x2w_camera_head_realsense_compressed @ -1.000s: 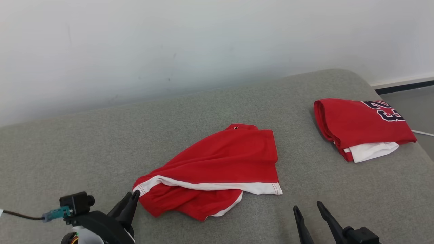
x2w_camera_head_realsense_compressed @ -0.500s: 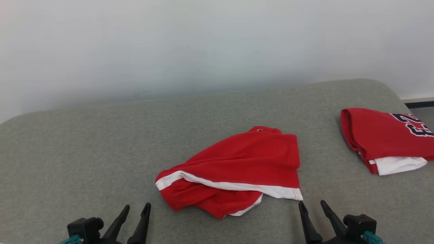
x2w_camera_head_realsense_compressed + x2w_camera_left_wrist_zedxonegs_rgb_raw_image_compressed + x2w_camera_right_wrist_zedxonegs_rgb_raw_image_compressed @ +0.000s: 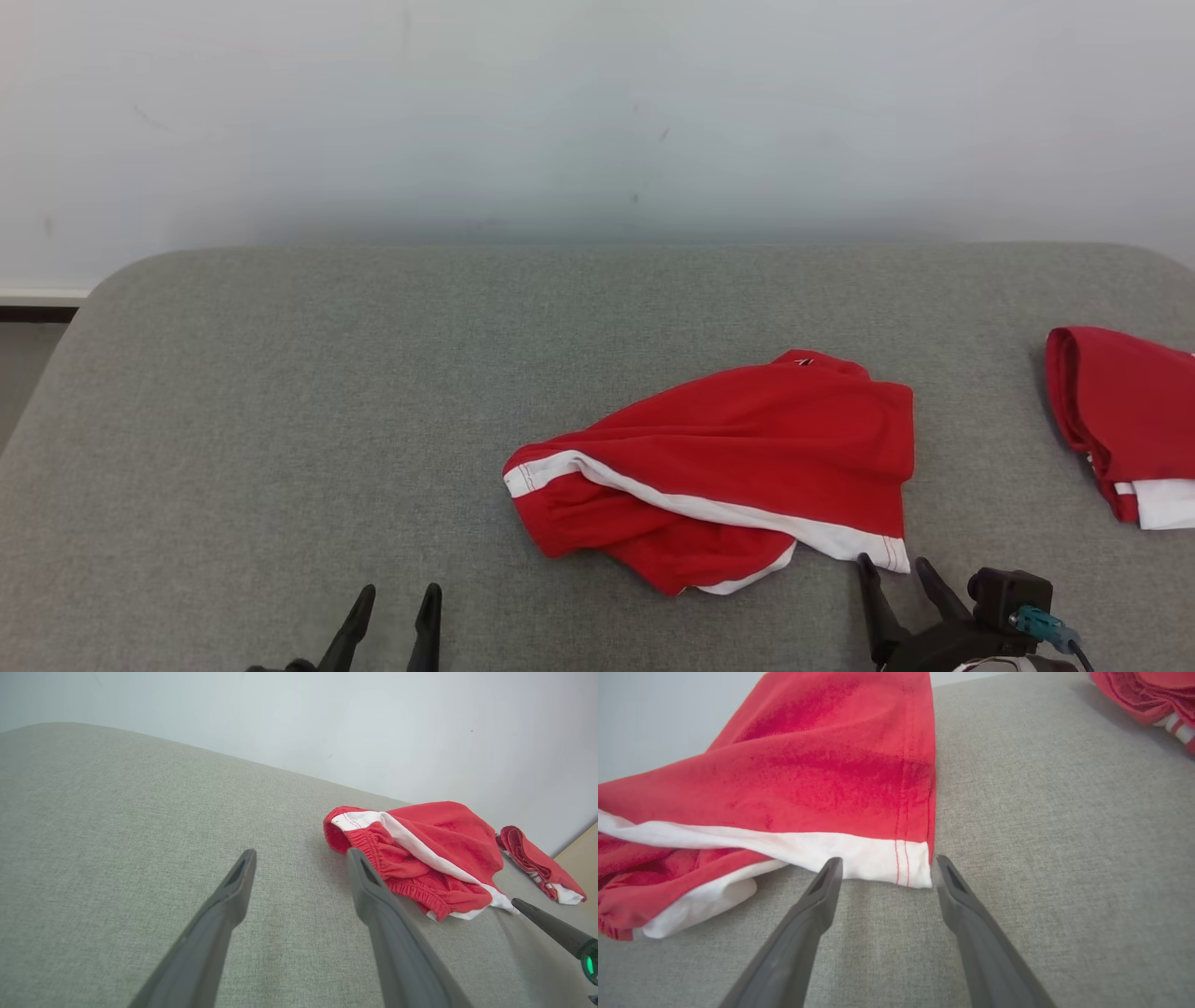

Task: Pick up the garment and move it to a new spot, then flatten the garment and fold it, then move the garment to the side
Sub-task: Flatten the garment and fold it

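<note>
I should next use my right gripper to move and straighten the garment (image 3: 738,467), and it should grab the garment by the stitched end of its white hem (image 3: 892,555).
The garment (image 3: 738,467) is a pair of red shorts with white trim, lying crumpled on the grey cushion right of centre; it also shows as the garment (image 3: 420,854) and the garment (image 3: 822,779). My left gripper (image 3: 397,597) is open over bare cushion, well left of the shorts' waistband, and appears as my left gripper (image 3: 299,856). My right gripper (image 3: 894,566) is open just in front of the shorts' white hem corner; in the right wrist view my right gripper (image 3: 885,863) has its tips flanking that corner, nothing held.
A second folded red garment (image 3: 1120,420) with a white layer lies at the cushion's far right, seen also as the folded garment (image 3: 1153,695). The grey cushion (image 3: 280,420) stretches wide to the left. A pale wall (image 3: 560,112) stands behind.
My left gripper has opened off the shorts' waistband and drawn back towards me. The head camera has turned left, so the shorts and the folded garment now sit further right in view.
</note>
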You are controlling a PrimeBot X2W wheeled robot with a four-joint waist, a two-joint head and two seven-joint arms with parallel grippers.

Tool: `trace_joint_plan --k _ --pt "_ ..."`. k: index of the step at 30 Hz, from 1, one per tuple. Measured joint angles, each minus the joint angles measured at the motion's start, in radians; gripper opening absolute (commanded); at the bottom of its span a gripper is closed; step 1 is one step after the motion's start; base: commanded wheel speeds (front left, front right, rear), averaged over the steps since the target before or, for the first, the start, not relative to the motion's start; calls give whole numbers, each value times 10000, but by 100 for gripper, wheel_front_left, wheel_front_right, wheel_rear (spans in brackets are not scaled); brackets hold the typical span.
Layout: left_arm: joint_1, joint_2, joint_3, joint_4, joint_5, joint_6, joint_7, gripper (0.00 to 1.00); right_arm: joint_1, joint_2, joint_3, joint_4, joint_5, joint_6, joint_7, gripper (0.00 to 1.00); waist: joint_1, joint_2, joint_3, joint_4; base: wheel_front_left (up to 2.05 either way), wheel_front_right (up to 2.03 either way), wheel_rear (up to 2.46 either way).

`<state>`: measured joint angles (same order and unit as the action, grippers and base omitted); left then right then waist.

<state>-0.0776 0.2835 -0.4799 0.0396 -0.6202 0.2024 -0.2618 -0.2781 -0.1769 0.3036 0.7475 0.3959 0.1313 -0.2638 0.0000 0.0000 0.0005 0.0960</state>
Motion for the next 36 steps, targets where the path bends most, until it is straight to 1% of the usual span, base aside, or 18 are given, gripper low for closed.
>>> trace_joint_plan --k 2,5,8,12,14,15,16,19,21,22,23,24,28,36 --pt "172 -174 192 -142 610 -8 0 100 -79 -2 -98 295 -2 0 -2 100 0 0 48 72 0 0 0" --pt "385 -418 445 -265 1198 -171 0 100 -174 -12 -236 474 -48 0 0 100 0 0 105 154 0 0 0" --pt "567 -591 593 -251 1649 -339 -2 100 -199 -17 -420 583 -140 0 0 100 1 0 144 168 0 0 0" --pt "663 -825 734 -151 1964 -571 0 100 -209 -17 -518 809 -382 0 -2 100 0 0 165 141 0 0 0" --pt "739 -936 798 -88 2127 -700 0 100 -246 -10 -560 871 -466 0 -2 75 0 0 178 133 0 0 0" --pt "740 -978 823 -67 2220 -754 0 100 -272 -8 -577 886 -499 0 -2 58 0 0 187 130 0 0 0" --pt "739 -1012 855 -63 2270 -792 -2 100 -304 -10 -587 911 -575 0 -2 49 0 0 200 127 0 0 0" --pt "735 -1080 926 -10 2445 -953 -2 100 -425 -13 -667 934 -725 0 0 49 0 0 254 118 0 0 0" --pt "730 -1099 961 12 2464 -988 -2 100 -441 -12 -683 941 -800 0 -2 45 0 0 271 116 0 0 0" --pt "724 -1116 1007 36 2516 -1043 -2 100 -454 -13 -696 961 -867 0 -2 26 0 0 288 115 0 0 0" --pt "719 -1139 1049 61 2539 -1057 0 100 -477 -15 -708 978 -922 0 -2 0 1 0 301 114 0 0 0" --pt "717 -1152 1087 88 2569 -1137 -2 100 -515 -29 -717 980 -1009 0 0 0 0 0 311 113 0 0 0" --pt "715 -1227 1202 159 2748 -1221 -2 100 -617 -65 -782 890 -1250 0 0 0 0 1 309 80 0 0 0" --pt "723 -1425 1406 242 2826 -1492 -2 100 -312 -433 -1122 130 -1607 0 0 0 0 0 185 -227 0 0 0"
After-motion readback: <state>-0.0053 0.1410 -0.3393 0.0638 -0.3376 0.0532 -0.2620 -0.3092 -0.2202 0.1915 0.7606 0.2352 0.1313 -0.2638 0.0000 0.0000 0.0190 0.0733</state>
